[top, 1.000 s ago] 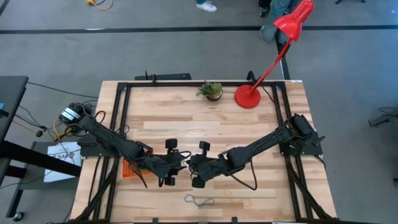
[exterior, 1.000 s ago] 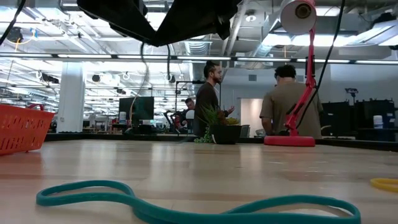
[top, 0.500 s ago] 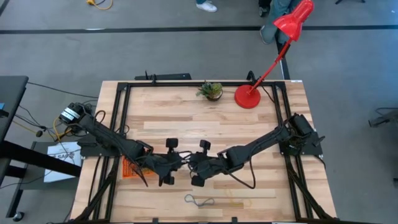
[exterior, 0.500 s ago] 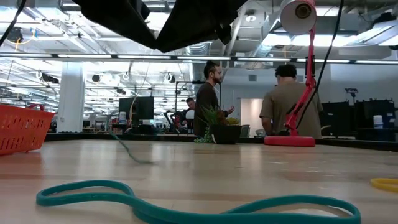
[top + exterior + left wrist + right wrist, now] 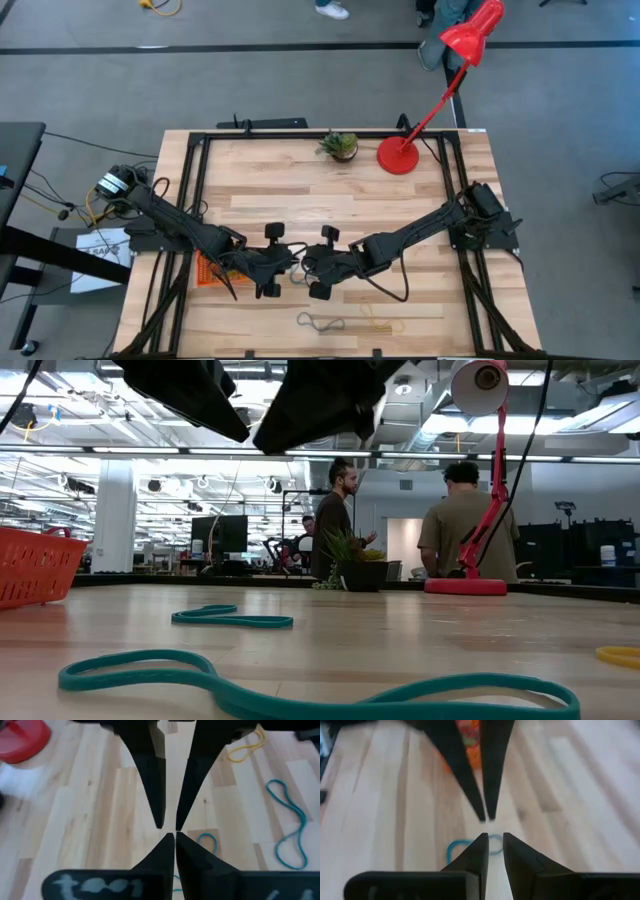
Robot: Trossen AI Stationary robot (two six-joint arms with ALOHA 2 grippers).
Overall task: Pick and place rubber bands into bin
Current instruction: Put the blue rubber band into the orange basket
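Observation:
The small teal rubber band (image 5: 214, 838) lies below my left gripper's shut fingers, but my right gripper should pick it up next, and the left fingers need to reopen to take it from there.
My two grippers meet tip to tip above the table's middle. My left gripper (image 5: 174, 837) is shut with nothing between its fingers. My right gripper (image 5: 495, 840) faces it with a narrow gap, also with nothing in it. A small teal rubber band (image 5: 232, 618) lies flat on the table under them and shows in the wrist views (image 5: 207, 842) (image 5: 455, 847). A longer teal band (image 5: 320, 322) and a yellow one (image 5: 378, 322) lie near the front edge. The orange bin (image 5: 207, 270) stands at the left, under my left arm.
A red desk lamp (image 5: 398, 155) and a small potted plant (image 5: 340, 146) stand at the far edge. Black frame rails (image 5: 190, 200) run along the table's sides. People stand in the room beyond the far edge (image 5: 455, 525).
A teal band that hung down from where my grippers meet has fallen and now lies flat on the table beneath them. In the low view the two grippers have drawn slightly apart; both hands have otherwise stayed in place.

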